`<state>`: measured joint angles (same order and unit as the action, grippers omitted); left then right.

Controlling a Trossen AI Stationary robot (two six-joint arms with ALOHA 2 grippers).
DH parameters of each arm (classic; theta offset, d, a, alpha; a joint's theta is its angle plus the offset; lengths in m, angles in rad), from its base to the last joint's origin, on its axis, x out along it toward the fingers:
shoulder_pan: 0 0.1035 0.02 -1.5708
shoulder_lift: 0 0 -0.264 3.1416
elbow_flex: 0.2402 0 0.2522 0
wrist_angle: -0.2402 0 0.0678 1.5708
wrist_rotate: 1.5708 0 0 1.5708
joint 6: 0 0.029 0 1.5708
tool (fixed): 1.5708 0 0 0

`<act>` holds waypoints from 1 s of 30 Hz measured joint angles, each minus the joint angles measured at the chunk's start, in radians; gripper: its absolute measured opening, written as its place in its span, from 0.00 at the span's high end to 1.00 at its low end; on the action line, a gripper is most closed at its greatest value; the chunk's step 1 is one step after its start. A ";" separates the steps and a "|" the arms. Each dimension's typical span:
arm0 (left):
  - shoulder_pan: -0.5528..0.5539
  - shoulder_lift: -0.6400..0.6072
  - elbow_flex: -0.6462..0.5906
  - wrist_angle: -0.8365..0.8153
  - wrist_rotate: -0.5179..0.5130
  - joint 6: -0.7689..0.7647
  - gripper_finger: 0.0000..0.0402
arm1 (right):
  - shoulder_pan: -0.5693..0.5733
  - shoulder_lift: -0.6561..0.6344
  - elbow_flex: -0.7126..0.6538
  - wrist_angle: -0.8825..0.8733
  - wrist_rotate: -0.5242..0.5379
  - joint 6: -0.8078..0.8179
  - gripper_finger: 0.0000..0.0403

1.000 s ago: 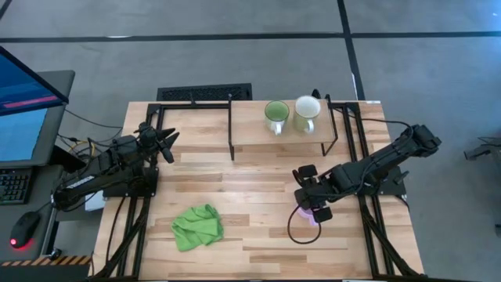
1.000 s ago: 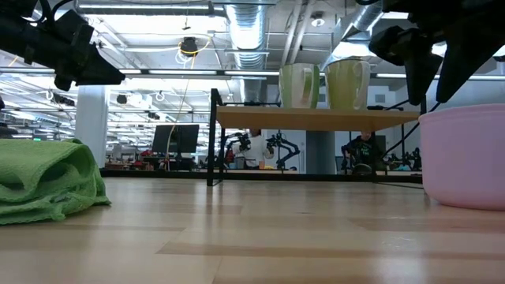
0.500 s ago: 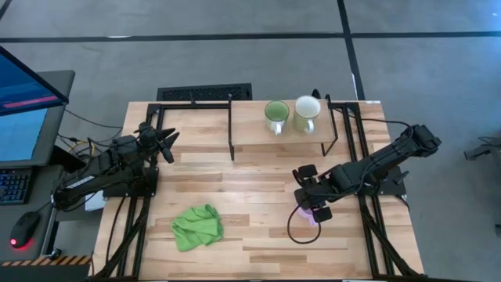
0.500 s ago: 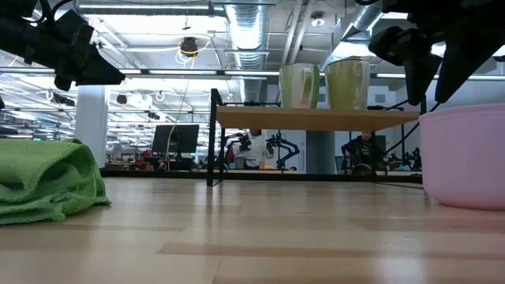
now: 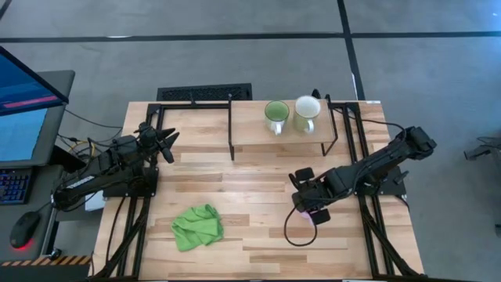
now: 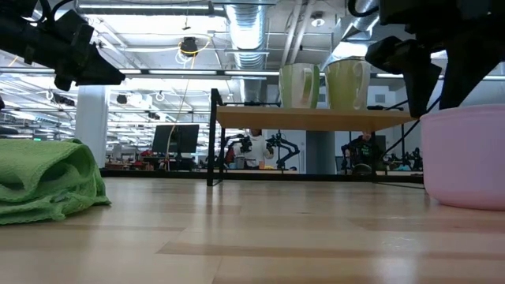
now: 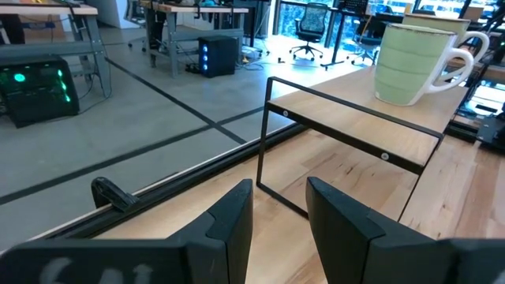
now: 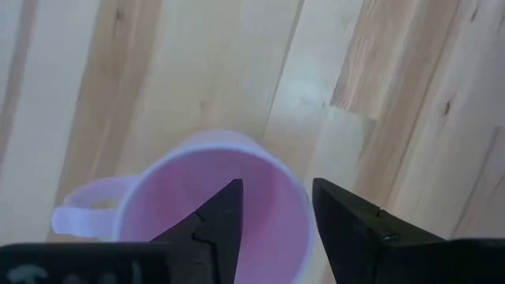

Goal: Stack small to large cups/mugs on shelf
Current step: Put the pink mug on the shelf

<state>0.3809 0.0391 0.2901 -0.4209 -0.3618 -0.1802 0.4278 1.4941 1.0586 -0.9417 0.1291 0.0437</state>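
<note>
My fingers are above the lilac mug's rim (image 8: 298, 183), short of its side (image 8: 276, 201), so I should lower my right gripper before I close on the mug.
A lilac mug (image 5: 308, 217) stands upright on the table at the near right; it also shows in the low view (image 6: 465, 158). My right gripper (image 5: 305, 202) is open just above it, fingers pointing down. In the right wrist view (image 8: 276, 213), one finger is over the mug's hollow (image 8: 181, 221) and the other is outside its wall. A green mug with a white handle (image 5: 275, 114) and a cream mug (image 5: 306, 110) stand on the wooden shelf (image 5: 250, 129). My left gripper (image 5: 166, 142) waits open at the table's left, clear of everything. My right gripper straddles the lilac mug's rim (image 8: 298, 183) from above, on the side away from the handle (image 8: 79, 207). One finger is over the inside and one is outside the wall. Whether either finger touches the mug, I cannot tell.
A crumpled green cloth (image 5: 197, 225) lies near the table's front edge, left of centre. The shelf's thin black legs (image 5: 232, 141) stand on the far half of the table. Bare wood lies between the cloth and the lilac mug.
My right gripper has come down a little and shifted slightly toward the table's left and near edge, closer over the lilac mug. The mug has stayed where it was.
</note>
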 joint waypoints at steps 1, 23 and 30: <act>0.000 0.000 0.000 0.000 0.000 0.000 0.73 | -0.001 -0.001 0.001 0.000 0.002 0.000 0.57; 0.000 0.000 0.000 -0.007 -0.002 0.000 0.73 | -0.073 -0.002 -0.078 0.034 -0.102 -0.004 0.57; 0.000 0.000 0.000 -0.008 -0.004 0.000 0.73 | -0.098 -0.002 -0.104 0.050 -0.107 -0.051 0.61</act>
<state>0.3809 0.0391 0.2901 -0.4286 -0.3658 -0.1802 0.3295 1.4921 0.9544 -0.8914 0.0220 -0.0072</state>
